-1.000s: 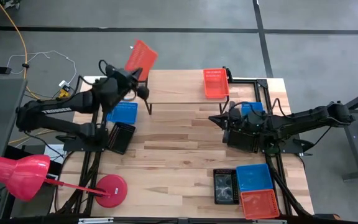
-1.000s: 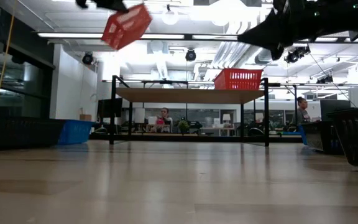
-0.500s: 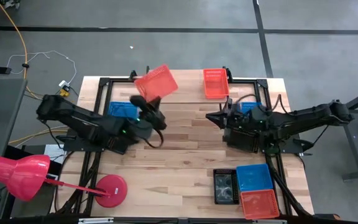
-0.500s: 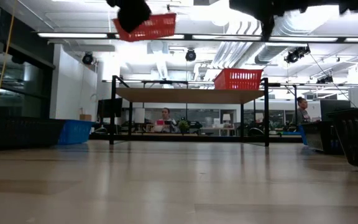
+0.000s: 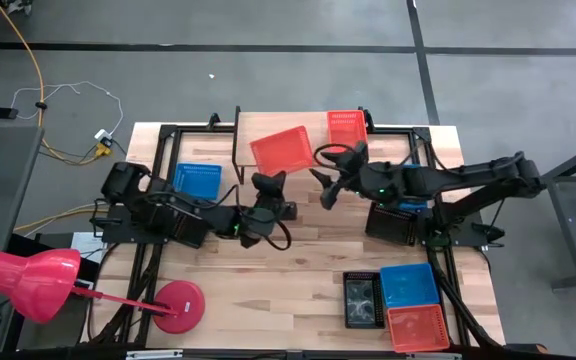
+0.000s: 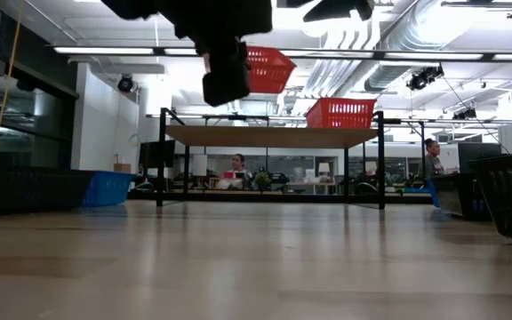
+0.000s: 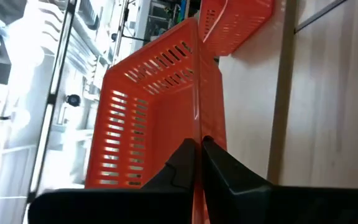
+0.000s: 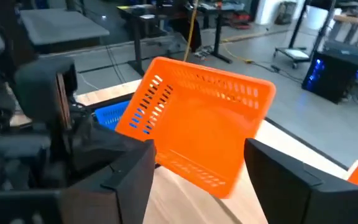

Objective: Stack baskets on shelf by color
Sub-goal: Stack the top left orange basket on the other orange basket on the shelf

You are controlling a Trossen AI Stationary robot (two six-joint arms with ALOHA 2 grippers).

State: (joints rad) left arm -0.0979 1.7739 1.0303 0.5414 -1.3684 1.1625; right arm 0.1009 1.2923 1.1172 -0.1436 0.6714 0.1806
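Note:
The tilted red basket needs to be grabbed next by its side rim with my right gripper, so that the red baskets can be stacked on the shelf.
A red basket hangs tilted above the shelf, with my left gripper shut on its near side. In the low view this basket floats above the plank. A second red basket stands on the shelf's right end. My right gripper stands open just right of the held basket, its fingers apart from it. My left gripper pinches one side wall of the red basket at its rim, one finger inside and one outside. The fingers come from the table's near side, pointing toward the far edge. The basket is lifted clear above the shelf and tilted.
A blue basket and a black one lie at the table's left. A black, a blue and a red basket sit at the near right. A red lamp base stands near left.
My left gripper has swung from beyond the shelf's far left corner toward the table's right, carrying the red basket over the shelf's middle; the basket has turned about on the way. My right gripper has moved left and far toward that basket and opened.

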